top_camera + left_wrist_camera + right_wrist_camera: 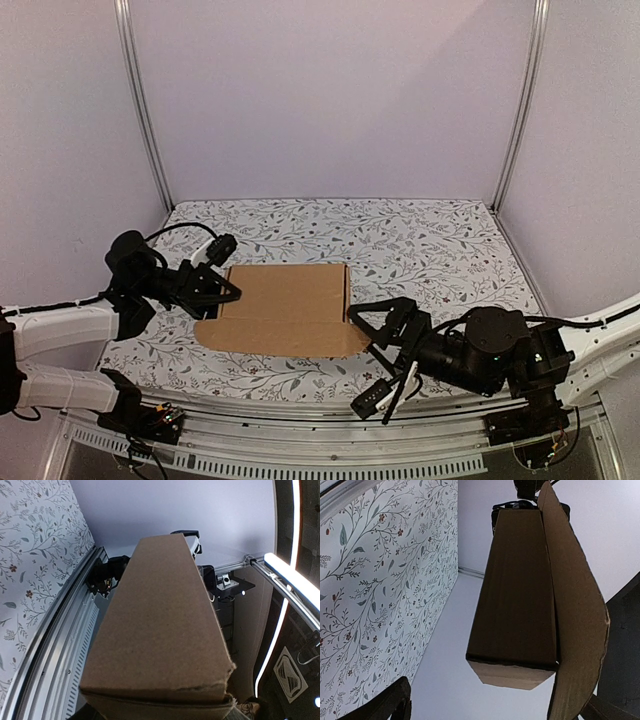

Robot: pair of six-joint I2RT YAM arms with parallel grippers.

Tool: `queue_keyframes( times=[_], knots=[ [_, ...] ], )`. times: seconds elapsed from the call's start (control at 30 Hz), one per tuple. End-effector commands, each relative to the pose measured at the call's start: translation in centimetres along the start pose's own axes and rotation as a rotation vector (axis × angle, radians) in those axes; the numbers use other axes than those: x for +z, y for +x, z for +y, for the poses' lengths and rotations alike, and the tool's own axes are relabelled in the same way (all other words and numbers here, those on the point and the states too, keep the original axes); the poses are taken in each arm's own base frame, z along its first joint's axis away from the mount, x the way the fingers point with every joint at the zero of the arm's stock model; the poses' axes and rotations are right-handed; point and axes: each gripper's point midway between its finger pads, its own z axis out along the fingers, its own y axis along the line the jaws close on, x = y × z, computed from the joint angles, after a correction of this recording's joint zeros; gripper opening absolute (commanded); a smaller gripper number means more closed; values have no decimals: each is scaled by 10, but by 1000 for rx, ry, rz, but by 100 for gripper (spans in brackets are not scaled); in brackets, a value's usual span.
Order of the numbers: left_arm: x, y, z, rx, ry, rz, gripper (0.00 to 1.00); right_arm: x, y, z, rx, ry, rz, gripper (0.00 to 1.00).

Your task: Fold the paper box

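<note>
I need to grab the paper box (285, 300) next with my right gripper across its closed end (345, 294), opposite my left gripper. This leaves the long flap free to fold.
The paper box (285, 300) is a narrow brown cardboard box held up in the air above the middle of the table, with a long flap (285, 342) spread flat along its near side. My left gripper (222, 285) straddles the box's left end and is shut on it. In the left wrist view the paper box (160, 630) fills the frame and hides the fingers. My right gripper (372, 328) stands wide open just off the box's right end, not touching it. In the right wrist view the paper box (520, 595) shows its end tab (512, 676), with a dark fingertip (395, 700) at lower left.
A floral-patterned table (430, 240) lies below the lifted box. Plain white walls and metal posts (140, 110) enclose the back and sides. An aluminium rail (300, 425) runs along the near edge by the arm bases.
</note>
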Motion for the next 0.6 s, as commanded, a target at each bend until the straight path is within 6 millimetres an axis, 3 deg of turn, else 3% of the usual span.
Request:
queue_keyframes(
  times=[0.0,0.37,0.57],
  knots=[
    [8,18,-8,44,36,84,0,-1,-12,-19,-74,68,4,99],
    [17,35,-16,76,58,146,0,6,-26,-23,-146,74,-2,99],
    [21,43,-17,87,59,181,0,1,-36,-35,-139,106,-30,99]
  ],
)
